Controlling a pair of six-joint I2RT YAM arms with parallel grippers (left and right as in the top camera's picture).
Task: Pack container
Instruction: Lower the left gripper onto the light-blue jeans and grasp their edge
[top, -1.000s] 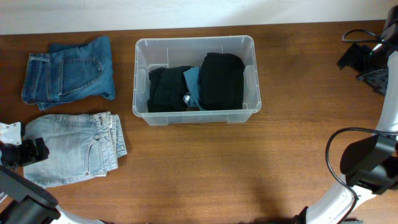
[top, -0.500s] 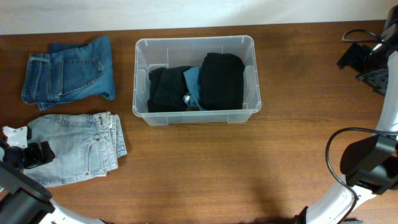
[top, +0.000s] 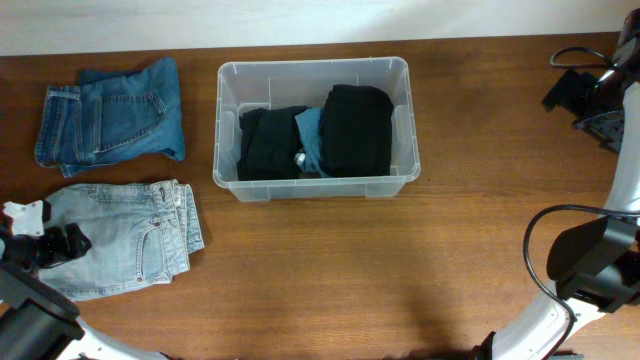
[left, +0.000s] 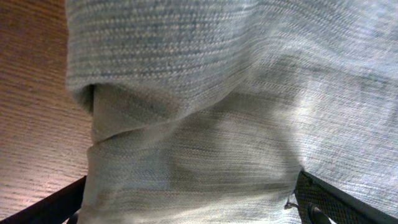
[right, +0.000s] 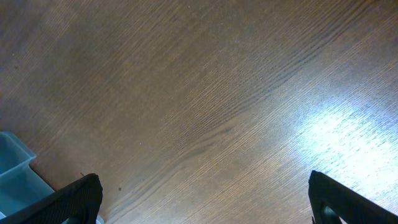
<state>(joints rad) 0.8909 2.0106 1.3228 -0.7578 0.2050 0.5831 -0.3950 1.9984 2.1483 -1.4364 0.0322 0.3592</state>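
I should next grab the light-blue jeans (top: 130, 238) with my left gripper by their folded edge opposite their pocket end, to lay them folded into the container.
The container (top: 312, 66), a clear plastic bin, stands at the back middle of the table with black garments (top: 355, 128) and a teal piece (top: 309, 135) inside. Folded light-blue jeans (top: 130, 238) lie at the front left. My left gripper (top: 48, 246) is at their left edge. In the left wrist view the pale denim (left: 205, 106) fills the frame, and a fold of it lies between the wide-open fingers (left: 326, 199). My right gripper (top: 588, 98) hovers at the far right, open over bare wood (right: 205, 112).
A second pair of folded, darker blue jeans (top: 110, 115) lies at the back left, beside the container. A pale blue plastic corner (right: 13, 167) shows at the left edge of the right wrist view. Black cables (top: 575, 55) trail at the back right.
My left gripper has slid a little to the right onto the left edge of the light-blue jeans. The right arm, the container and the clothes have not moved.
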